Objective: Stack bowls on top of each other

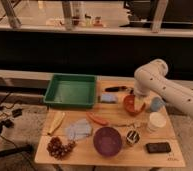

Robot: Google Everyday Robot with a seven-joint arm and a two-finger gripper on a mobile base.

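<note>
Next, my gripper grabs the smaller orange-red bowl by its rim (pixel 135 97) to stack the bowls, and the dark purple bowl (pixel 107 140) stays as the base.
The smaller orange-red bowl (pixel 130 105) sits right of the table's centre. The larger dark purple bowl (pixel 107 140) stands apart from it, nearer the front edge. My white arm reaches in from the right and bends down over the orange-red bowl. The gripper (pixel 136 98) hangs at that bowl's back rim, partly hidden by the wrist, with its jaws spread and nothing held. Both bowls rest upright on the table.
A green tray (pixel 70 92) fills the back left. A small metal cup (pixel 133 137), white round container (pixel 156 121), blue cup (pixel 157 104) and black phone (pixel 158 147) crowd the right side. A blue cloth (pixel 79 130), banana (pixel 56 122) and grapes (pixel 59 147) lie front left.
</note>
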